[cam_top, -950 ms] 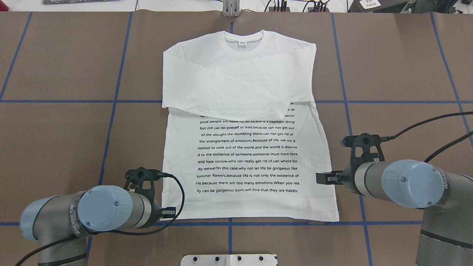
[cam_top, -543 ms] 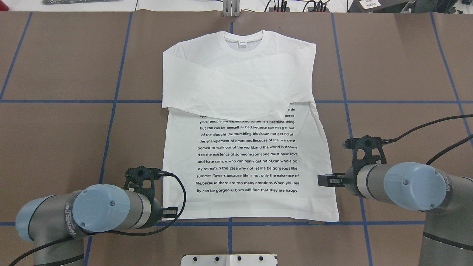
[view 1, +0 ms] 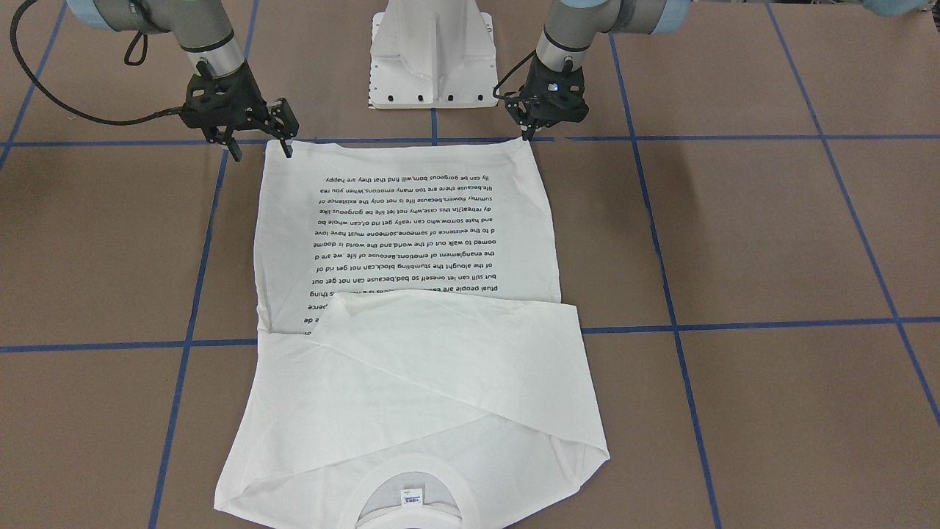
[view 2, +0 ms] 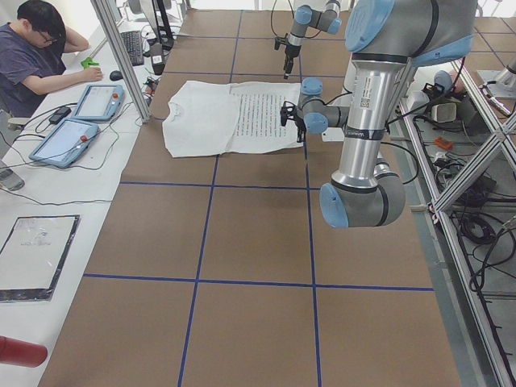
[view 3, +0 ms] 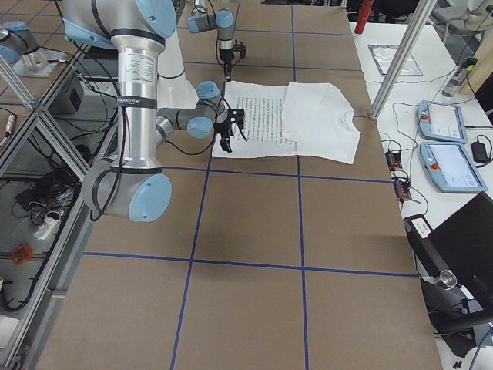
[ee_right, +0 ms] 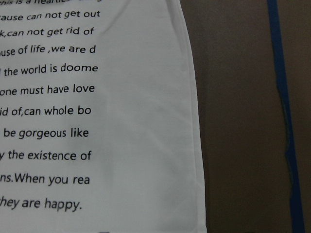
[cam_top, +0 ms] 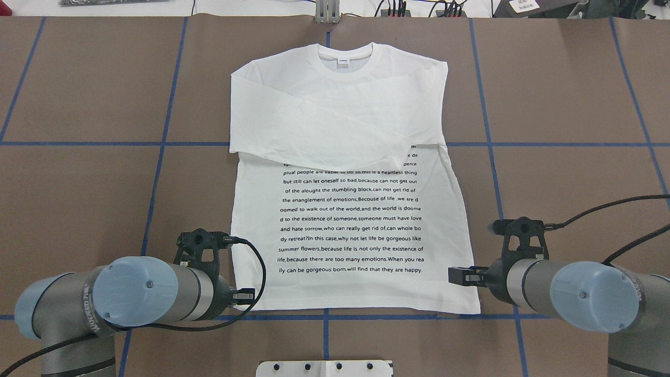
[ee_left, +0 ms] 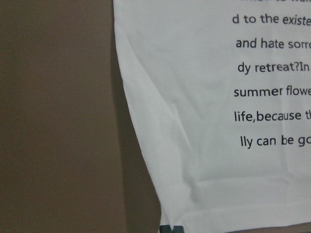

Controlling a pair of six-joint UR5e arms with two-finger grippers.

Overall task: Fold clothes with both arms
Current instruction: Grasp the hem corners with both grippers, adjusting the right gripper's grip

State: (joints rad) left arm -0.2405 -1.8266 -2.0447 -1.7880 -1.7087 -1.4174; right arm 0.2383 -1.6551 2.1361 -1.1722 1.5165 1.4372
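Note:
Next, my right gripper should pinch the shirt by the other hem corner, since it is still open there while my left gripper already holds its own corner (view 1: pixel 525 144) (ee_left: pixel 171 221).
The white long-sleeved T-shirt (cam_top: pixel 340 115) lies flat on the brown table, text side up, collar at the far end. Both sleeves are folded across the chest. It also shows in the front-facing view (view 1: pixel 411 367) and in both wrist views (ee_left: pixel 194 121) (ee_right: pixel 121 121). My left gripper (cam_top: pixel 242 297) (view 1: pixel 545 132) is closed on the hem's left corner. My right gripper (cam_top: pixel 463 276) (view 1: pixel 261 147) is open over the shirt's right edge, a little above the hem's right corner. Only my left gripper holds cloth.
The white pedestal (view 1: pixel 433 51) stands at the near table edge between the arms. Blue tape lines cross the brown table (cam_top: pixel 78 209). An operator (view 2: pixel 36 56) sits beyond the far end with tablets (view 2: pixel 68 137) and cables.
My right gripper has moved back along the shirt's right edge toward the hem corner. My left gripper has shifted slightly toward the hem's left corner. The shirt has not moved, except for the hem's left corner, which has been drawn in slightly.

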